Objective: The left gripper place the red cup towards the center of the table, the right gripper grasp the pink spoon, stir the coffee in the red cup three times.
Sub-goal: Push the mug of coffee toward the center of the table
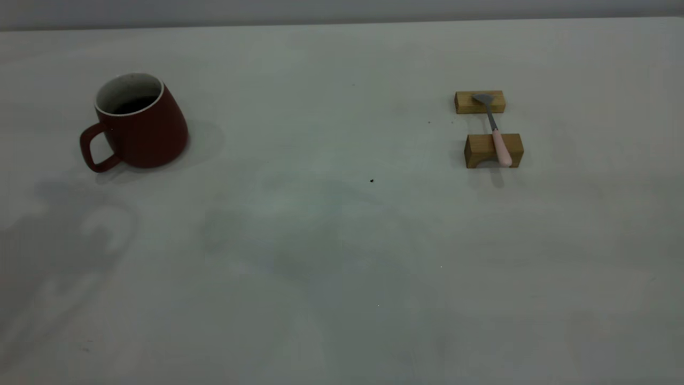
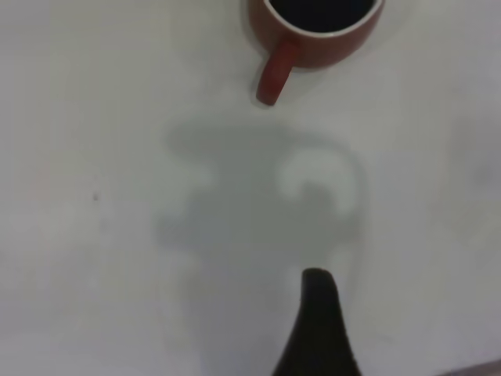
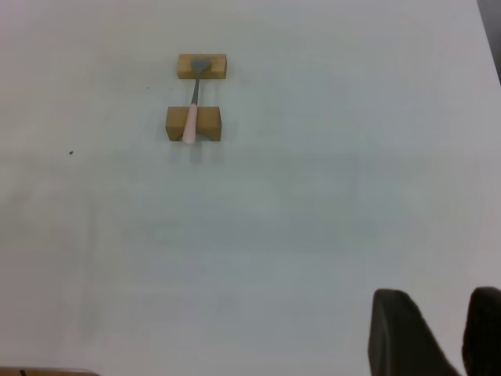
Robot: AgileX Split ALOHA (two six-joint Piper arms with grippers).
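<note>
The robot's left gripper should bring the coffee (image 1: pixel 133 104) toward the center of the table, so it should next grab the red cup by its handle (image 1: pixel 96 148).
The red cup (image 1: pixel 141 125) stands upright at the table's (image 1: pixel 342 240) far left, its handle (image 1: pixel 95 152) towards the front left, with dark coffee (image 1: pixel 133 104) inside. The pink spoon (image 1: pixel 497 136) lies across two tan wooden blocks at the right, bowl on the far block. Neither gripper shows in the exterior view. In the left wrist view the left gripper (image 2: pixel 391 313) hangs open well short of the cup (image 2: pixel 313 43), with one dark finger (image 2: pixel 321 329) in sight. In the right wrist view the right gripper (image 3: pixel 440 301) is far from the spoon (image 3: pixel 192 110), slightly open with nothing between its fingers.
The far wooden block (image 1: pixel 479 102) and the near, notched one (image 1: pixel 492 150) hold the spoon off the surface. An arm's shadow (image 1: pixel 64 240) falls on the table in front of the cup. A small dark speck (image 1: pixel 372 181) lies near the middle.
</note>
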